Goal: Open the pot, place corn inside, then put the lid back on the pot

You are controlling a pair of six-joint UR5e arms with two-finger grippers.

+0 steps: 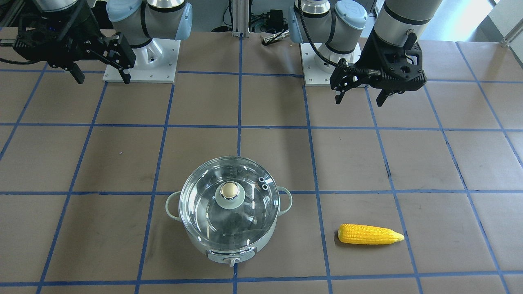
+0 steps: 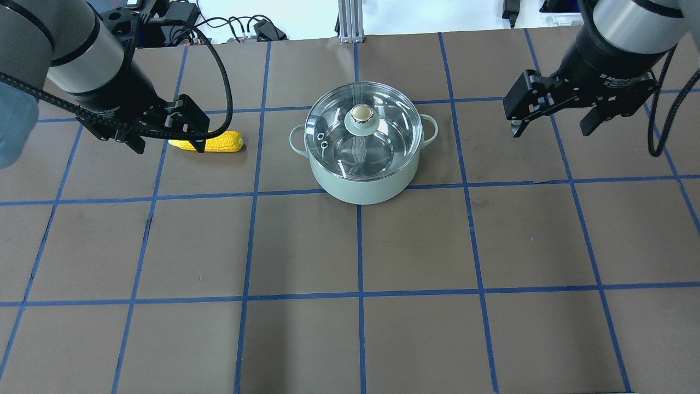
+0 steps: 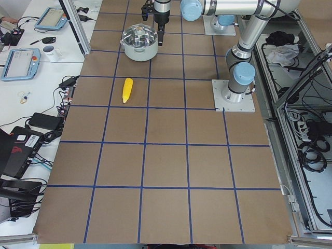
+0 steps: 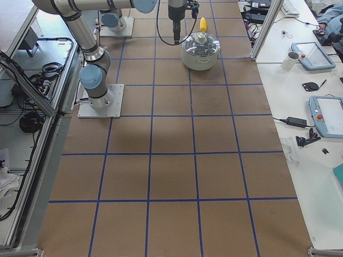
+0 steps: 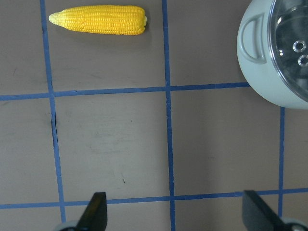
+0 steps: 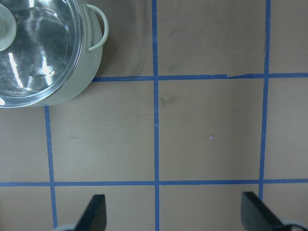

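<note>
The glass lid spreads wide and flat across the pot (image 1: 196,241), so my right gripper should next grab it by its narrow cream knob (image 1: 229,190).
The pale mint pot (image 1: 196,241) stands in the middle of the table with the glass lid (image 1: 249,216) on it, cream knob (image 1: 229,190) on top. The yellow corn (image 1: 369,234) lies flat on the paper beside the pot, on my left arm's side. My left gripper (image 2: 169,148) is open and empty, hovering over bare paper well short of the corn (image 2: 216,142). My right gripper (image 2: 552,130) is open and empty, hovering off the other side of the pot (image 2: 361,186). The left wrist view shows the corn (image 5: 98,20) and the pot's handle (image 5: 255,38) ahead of the open fingers.
Brown paper with a blue tape grid covers the table. The two arm bases (image 1: 141,61) (image 1: 329,65) stand on white plates at the robot's edge. Side benches hold tablets (image 3: 19,63), a mug (image 4: 291,60) and cables.
</note>
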